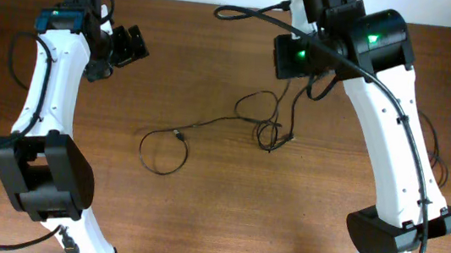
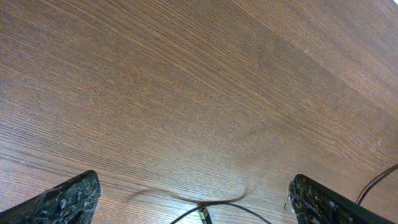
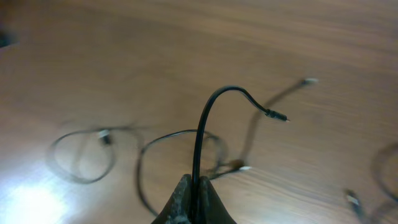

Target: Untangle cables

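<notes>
Next, to untangle the black cable (image 1: 213,123), my left gripper grips the cable's part between the round loop (image 1: 161,151) and the small knot.
Thin black cables lie tangled mid-table, with a round loop (image 1: 161,151) at the left and a small knot (image 1: 269,133) at the right. My right gripper (image 1: 294,64) hangs high above the knot, its fingers largely hidden by the arm. In the right wrist view the jaws (image 3: 194,182) are shut on one black cable (image 3: 205,118), which rises and bends over to a small plug (image 3: 281,117). My left gripper (image 1: 131,45) is open and empty at the back left. Its wrist view shows a cable plug (image 2: 203,213) on the wood between the open fingers (image 2: 194,182).
The brown wooden table (image 1: 198,217) carries only the cables. Thicker black arm wires run along both white arms and loop near the right arm's top (image 1: 221,11). More plugs lie blurred on the wood in the right wrist view (image 3: 308,81).
</notes>
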Robot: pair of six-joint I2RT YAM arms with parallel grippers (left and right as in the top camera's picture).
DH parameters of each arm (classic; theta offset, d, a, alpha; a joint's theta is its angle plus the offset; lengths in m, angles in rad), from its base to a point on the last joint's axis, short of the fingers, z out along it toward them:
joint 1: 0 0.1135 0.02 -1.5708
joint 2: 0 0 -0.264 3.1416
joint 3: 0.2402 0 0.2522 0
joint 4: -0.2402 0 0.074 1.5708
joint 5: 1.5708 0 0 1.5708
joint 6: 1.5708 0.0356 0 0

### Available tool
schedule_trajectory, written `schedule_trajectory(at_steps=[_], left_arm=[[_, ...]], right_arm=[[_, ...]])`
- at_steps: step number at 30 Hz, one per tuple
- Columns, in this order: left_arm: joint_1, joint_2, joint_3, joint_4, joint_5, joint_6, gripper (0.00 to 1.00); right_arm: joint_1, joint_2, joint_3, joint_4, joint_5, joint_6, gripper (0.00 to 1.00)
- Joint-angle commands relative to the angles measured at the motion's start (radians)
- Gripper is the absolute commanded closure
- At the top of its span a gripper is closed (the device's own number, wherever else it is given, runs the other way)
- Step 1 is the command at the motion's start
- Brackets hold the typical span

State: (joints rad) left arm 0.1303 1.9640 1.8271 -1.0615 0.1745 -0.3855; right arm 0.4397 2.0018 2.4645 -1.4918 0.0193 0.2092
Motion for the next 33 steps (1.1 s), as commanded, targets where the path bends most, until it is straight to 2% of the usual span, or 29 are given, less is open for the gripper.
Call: schedule_trajectory(at_steps=[1, 5, 7, 10, 15, 17, 18, 19, 20, 21, 22, 23, 26, 30, 33], left_arm=[[-0.001, 0.0, 0.006, 0.001, -0.007, 0.009, 0.01], [-0.001, 0.0, 0.006, 0.0, -0.008, 0.009, 0.01], [-0.001, 0.0, 0.006, 0.029, 0.01, -0.052, 0.01], [-0.001, 0.0, 0.006, 0.042, 0.008, -0.051, 0.01], [-0.027, 0.016, 0.0, -0.145, 0.18, 0.021, 0.01], [-0.071, 0.024, -0.031, -0.208, 0.182, 0.037, 0.02], [-0.09, 0.024, -0.057, -0.207, 0.185, 0.039, 0.06], [-0.109, 0.024, -0.085, -0.201, 0.218, 0.039, 0.13], [-0.13, 0.025, -0.127, -0.177, 0.304, 0.039, 0.29], [-0.145, 0.025, -0.163, -0.148, 0.396, 0.034, 0.34], [-0.161, 0.027, -0.207, -0.103, 0.495, 0.008, 0.42], [-0.174, 0.027, -0.238, -0.069, 0.557, -0.035, 0.43], [-0.227, 0.029, -0.324, 0.044, 0.719, -0.213, 0.37], [-0.315, 0.029, -0.353, 0.071, 0.722, -0.555, 0.34], [-0.38, 0.03, -0.353, 0.18, 0.715, -0.68, 0.25]], right_arm=[[0.004, 0.004, -0.013, -0.015, 0.176, 0.089, 0.96], [0.004, 0.01, -0.033, -0.013, 0.176, 0.1, 0.96], [0.004, 0.014, -0.033, -0.012, 0.176, 0.12, 0.96], [0.004, 0.017, -0.034, -0.013, 0.175, 0.122, 0.96], [0.004, 0.018, -0.034, -0.019, 0.176, 0.122, 0.96], [0.002, 0.019, -0.034, -0.018, 0.177, 0.122, 0.96], [-0.003, 0.02, -0.034, -0.018, 0.177, 0.122, 0.96], [-0.01, 0.025, -0.034, -0.02, 0.176, 0.122, 0.96], [-0.017, 0.029, -0.034, -0.024, 0.175, 0.122, 0.96], [-0.023, 0.034, -0.034, -0.032, 0.172, 0.122, 0.96], [-0.028, 0.038, -0.034, -0.043, 0.172, 0.122, 0.96], [-0.029, 0.04, -0.034, -0.05, 0.172, 0.121, 0.96], [-0.027, 0.04, -0.034, -0.053, 0.158, 0.121, 0.96], [-0.028, 0.04, -0.034, -0.052, 0.12, 0.121, 0.96], [-0.028, 0.04, -0.034, -0.05, 0.12, 0.121, 0.96]])
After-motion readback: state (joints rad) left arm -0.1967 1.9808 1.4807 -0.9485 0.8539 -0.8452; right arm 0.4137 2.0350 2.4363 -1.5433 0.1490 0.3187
